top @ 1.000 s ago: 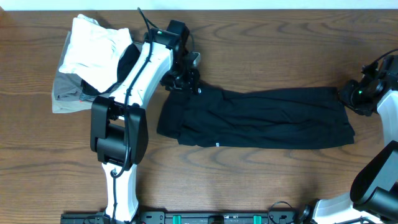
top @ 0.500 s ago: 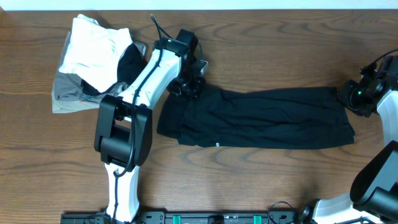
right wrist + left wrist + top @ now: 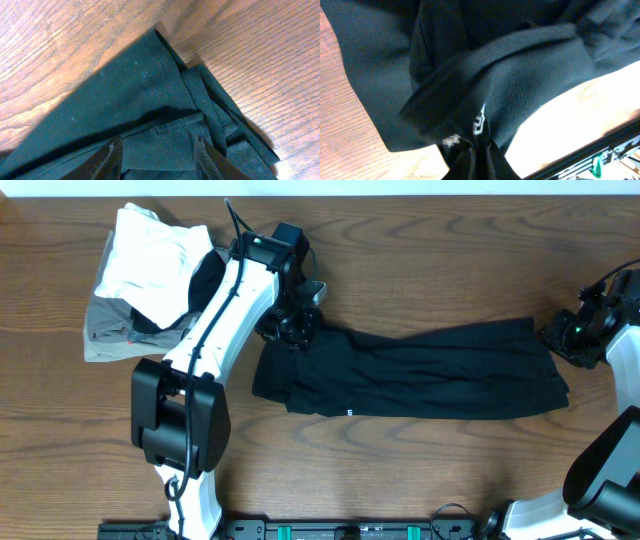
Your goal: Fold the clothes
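Observation:
Next, my right gripper grabs the black shirt by the folded hem (image 3: 165,125) at the shirt's end to fold that end inward.
The clothes, a black shirt (image 3: 420,375), lie folded into a long band across the middle of the table. A tiny white mark (image 3: 350,413) shows on its front edge. My left gripper (image 3: 296,328) is at the band's far left corner, shut on a pinch of the black fabric (image 3: 470,85). In the left wrist view a small white logo (image 3: 479,123) sits just above that gripper (image 3: 479,150). My right gripper (image 3: 560,335) hovers at the band's right end. Its fingers (image 3: 113,156) stand open over the fabric's folded hem (image 3: 165,125), holding nothing.
A white folded garment (image 3: 155,255) lies on a grey folded garment (image 3: 108,332) at the back left, close beside my left arm (image 3: 215,320). Bare wooden table (image 3: 440,260) surrounds the shirt. The arm bases stand along the front edge.
My left gripper has closed on the shirt's far left corner, and the fabric there has bunched up slightly. The right arm has stayed where it was.

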{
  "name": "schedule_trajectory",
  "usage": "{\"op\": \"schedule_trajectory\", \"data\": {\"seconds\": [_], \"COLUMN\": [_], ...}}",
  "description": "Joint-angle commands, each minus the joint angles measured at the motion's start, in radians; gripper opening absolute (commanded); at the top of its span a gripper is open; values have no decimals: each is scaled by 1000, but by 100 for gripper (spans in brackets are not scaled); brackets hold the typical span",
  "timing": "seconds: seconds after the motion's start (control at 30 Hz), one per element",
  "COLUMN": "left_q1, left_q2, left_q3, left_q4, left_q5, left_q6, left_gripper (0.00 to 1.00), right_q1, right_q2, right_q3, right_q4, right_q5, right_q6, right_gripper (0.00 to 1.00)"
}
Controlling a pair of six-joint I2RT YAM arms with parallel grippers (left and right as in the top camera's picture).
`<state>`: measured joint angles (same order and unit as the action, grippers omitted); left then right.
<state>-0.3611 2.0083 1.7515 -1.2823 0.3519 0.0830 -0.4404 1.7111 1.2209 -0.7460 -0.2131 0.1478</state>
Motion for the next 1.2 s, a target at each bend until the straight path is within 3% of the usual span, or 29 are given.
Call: {"op": "schedule_trajectory", "data": {"seconds": [0.0,0.13,0.3,0.43,0.77,0.93,1.17], "left_q1": [4,4,5,5,6,24,58], "left_q2": [5,5,5,5,5,5,5], "left_q3": [-29,-35,-35,-35,-35,-35,-35], "left_q4": [-7,-9,-8,-9,-15,-7,10], "left_q5": [-6,-6,-6,-22,-59,-58,-58], "left_q6": [2,2,3,3,3,11,10], "left_gripper": [13,27,32,32,32,32,32], "right_q1": [10,9,8,-12,-164,-216,-185], "right_q2": [9,10,20,79,272,277,277], "right_q3": [-6,-6,-25,-53,-53,-53,-53], "right_q4": [-3,0,45,113,130,109,34], "right_q5": [17,30,111,130,-18,-269,-335], "right_q6": [-14,-14,-16,-103,-213,-375,-507], "right_gripper": [45,47,60,66,64,57,62]}}
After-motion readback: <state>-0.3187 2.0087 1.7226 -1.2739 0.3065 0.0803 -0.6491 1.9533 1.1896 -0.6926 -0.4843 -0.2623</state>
